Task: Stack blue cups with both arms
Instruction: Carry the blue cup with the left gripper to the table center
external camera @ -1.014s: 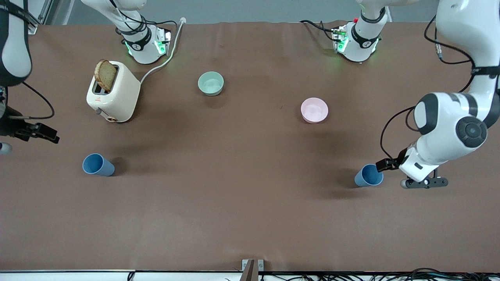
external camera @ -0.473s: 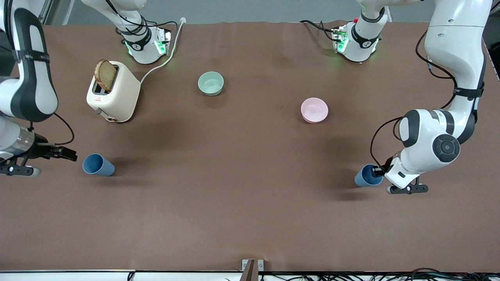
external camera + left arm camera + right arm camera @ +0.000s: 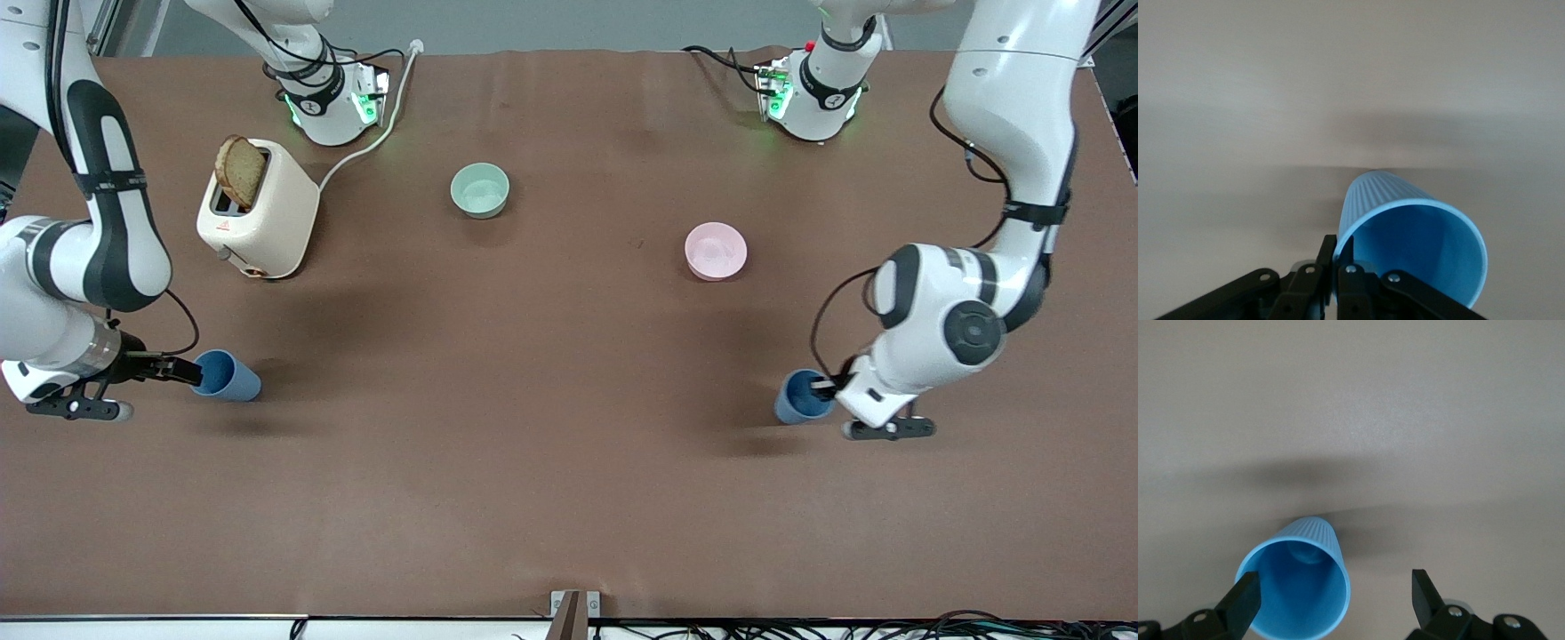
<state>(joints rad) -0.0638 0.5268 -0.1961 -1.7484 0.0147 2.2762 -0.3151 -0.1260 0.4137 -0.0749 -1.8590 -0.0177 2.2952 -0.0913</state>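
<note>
My right gripper should next grab this blue cup by its rim (image 3: 1346,585), to stack it with the other blue cup.
One blue cup (image 3: 233,379) stands near the right arm's end of the table. My right gripper (image 3: 185,371) is open right beside it. In the right wrist view the cup (image 3: 1298,587) sits between the spread fingers (image 3: 1245,597), close against one of them, and the gripper (image 3: 1333,592) is not closed on it. The other blue cup (image 3: 798,398) is near the left arm's end. My left gripper (image 3: 824,386) is shut on its rim. In the left wrist view one finger (image 3: 1328,250) is outside that cup (image 3: 1418,247) and the other is inside; the gripper (image 3: 1340,245) pinches the wall.
A cream toaster (image 3: 262,222) holding a slice of bread stands near the right arm's base, its cable running to the table's edge. A pale green bowl (image 3: 480,190) and a pink bowl (image 3: 716,251) sit mid-table, farther from the front camera than the cups.
My right gripper has come in from the table's end to the cup there. My left gripper has closed on the other cup's rim and shifted it toward the table's middle.
</note>
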